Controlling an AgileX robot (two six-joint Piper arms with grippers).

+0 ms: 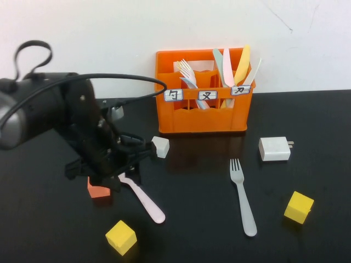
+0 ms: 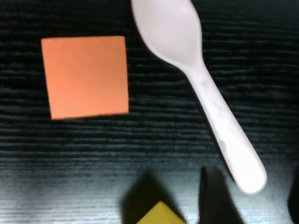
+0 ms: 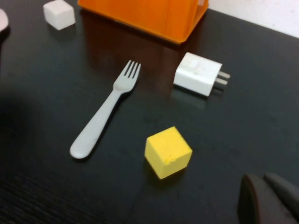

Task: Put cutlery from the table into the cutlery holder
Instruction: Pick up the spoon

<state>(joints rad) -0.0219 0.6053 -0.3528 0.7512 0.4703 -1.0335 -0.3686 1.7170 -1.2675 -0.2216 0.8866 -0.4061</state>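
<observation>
I should grab the spoon by its narrow neck point(image 2: 198, 74) with my left gripper next, because two straight sides face each other there, while the spoon's bowl is round, wide and sloping.
The pale pink spoon point(image 1: 145, 201) lies on the black table point(image 1: 197, 230) at the front left, its bowl end under my left gripper point(image 1: 125, 176). In the left wrist view the spoon point(image 2: 201, 79) lies diagonally. My left gripper point(image 2: 254, 205) is open and empty above it, with one finger on each side of the handle end. The light grey fork point(image 1: 243, 200) lies in front of the orange cutlery holder point(image 1: 204, 109), tines toward it, and also shows in the right wrist view point(image 3: 105, 114). My right gripper point(image 3: 264, 189) is shut and empty, near the yellow cube point(image 3: 168, 151), and out of the high view.
The holder has a fork and pastel knives in it. An orange cube point(image 1: 98, 189) sits just left of the spoon. A white cube point(image 1: 160, 147), a white charger point(image 1: 274, 148) and two yellow cubes point(image 1: 120, 236) point(image 1: 299, 207) lie around.
</observation>
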